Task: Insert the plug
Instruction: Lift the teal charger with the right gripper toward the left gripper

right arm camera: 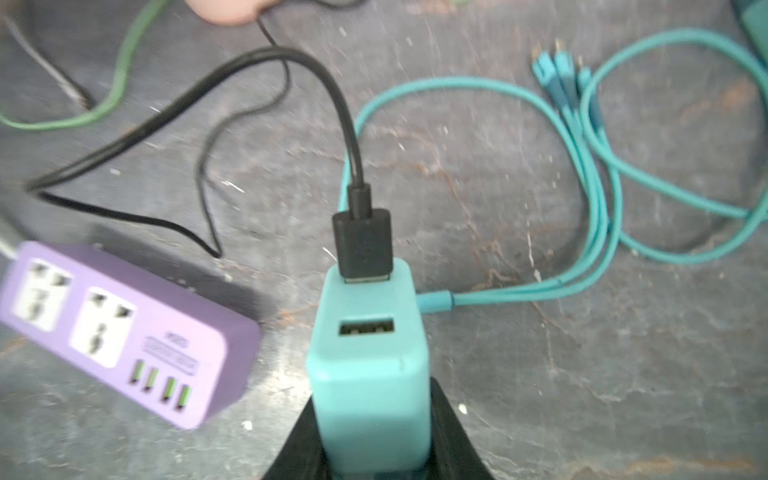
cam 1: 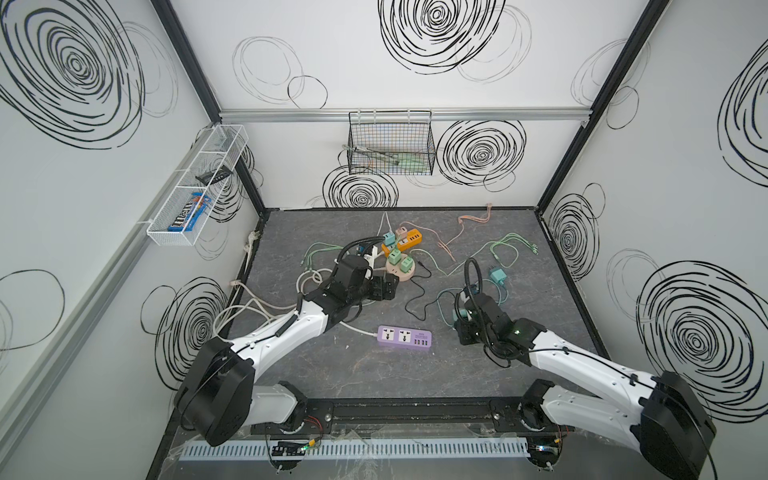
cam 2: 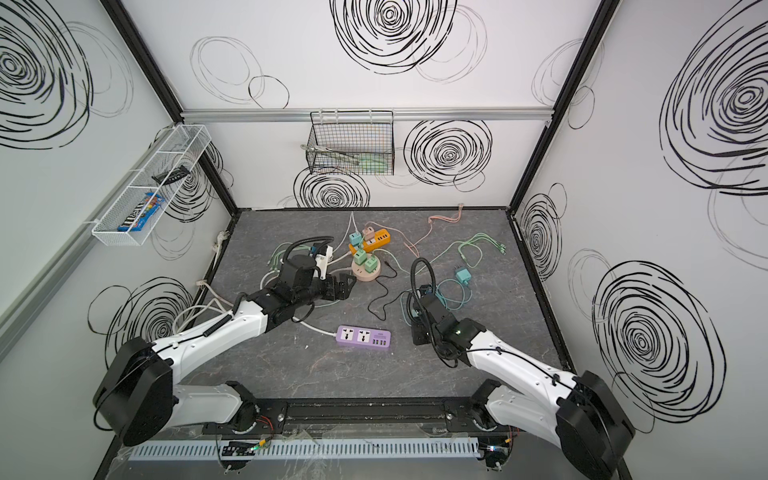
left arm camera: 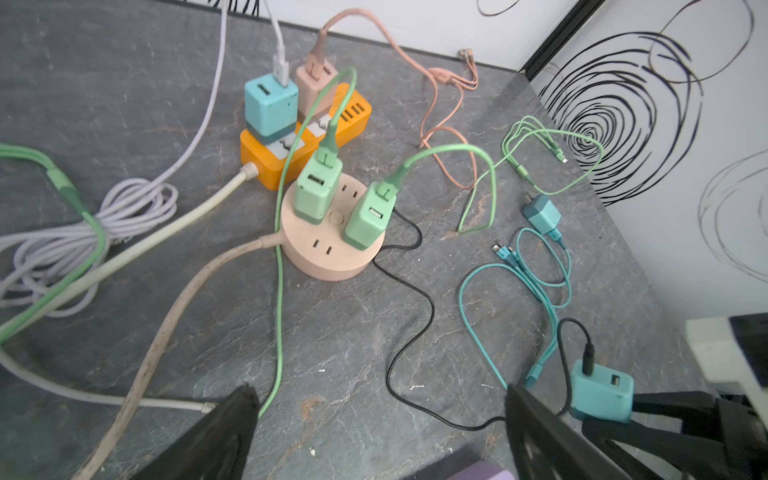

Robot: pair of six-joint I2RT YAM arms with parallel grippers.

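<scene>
The left gripper grabs the teal plug (cam 1: 456,321) by its cube sides next, and the plug's end opposite the USB ports stays free to insert.
My right gripper (right arm camera: 372,432) is shut on a teal plug (right arm camera: 370,365), a cube charger with a black cable (right arm camera: 345,116) in one of its USB ports. The left wrist view shows the same plug (left arm camera: 602,390) between the right gripper's black fingers (left arm camera: 665,411). A purple power strip (cam 1: 404,336) with two empty sockets lies flat on the mat, left of the held plug (cam 1: 456,321). My left gripper (left arm camera: 378,399) is open and empty. It hovers just short of the round pink socket hub (left arm camera: 332,245). The plug's prongs are hidden.
Two green chargers stand in the round pink hub (cam 1: 400,269). Behind it, an orange strip (cam 1: 409,241) holds a blue and a pink charger. A loose teal charger (cam 1: 497,275) and teal, green, pink and white cables lie over the mat. Wire baskets hang on the walls.
</scene>
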